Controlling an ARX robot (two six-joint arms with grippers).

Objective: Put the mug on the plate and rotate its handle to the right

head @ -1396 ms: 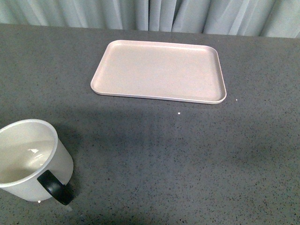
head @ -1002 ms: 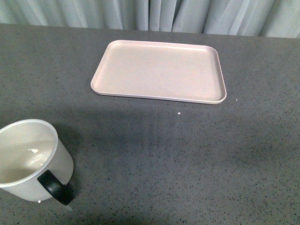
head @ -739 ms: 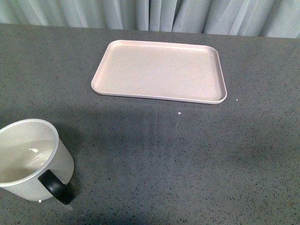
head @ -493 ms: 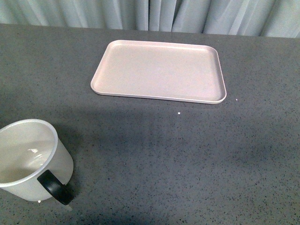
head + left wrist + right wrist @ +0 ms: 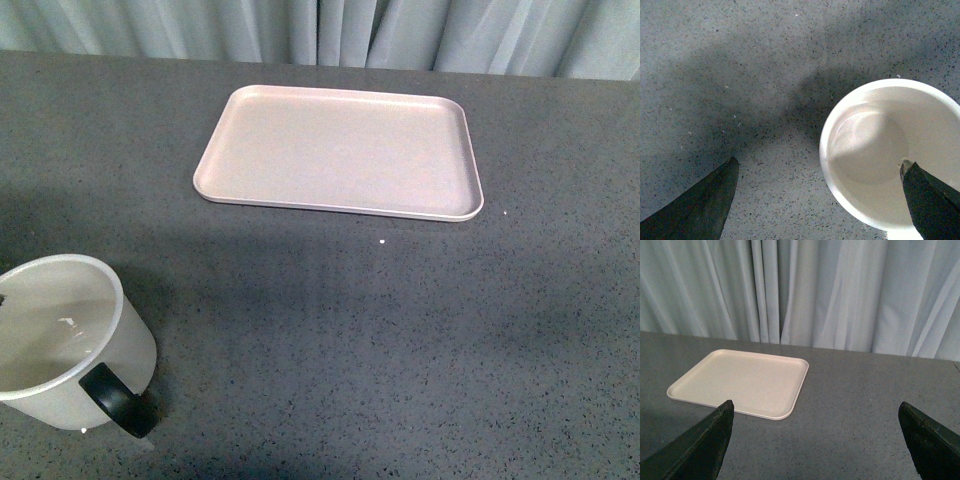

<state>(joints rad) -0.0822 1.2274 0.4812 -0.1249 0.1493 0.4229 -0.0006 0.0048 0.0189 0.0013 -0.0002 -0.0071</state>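
The mug has to go on the pale pink plate, so the robot's left gripper needs to grab it by its rim next.
The white mug stands upright at the near left of the grey table, its black handle pointing toward the near right. The pale pink plate lies empty at the far middle, also in the right wrist view. In the left wrist view my left gripper is open above the table and looks down into the mug; one fingertip is over the mug's rim, the other over bare table. My right gripper is open and empty, well above the table and apart from the plate. The smiley print is hidden.
The grey speckled table stretches between mug and plate. Pale curtains hang behind the table's far edge. A shadow darkens the mug and the table near it.
The mug and plate have not moved. A shadow has spread over the mug's inside and the table at the left.
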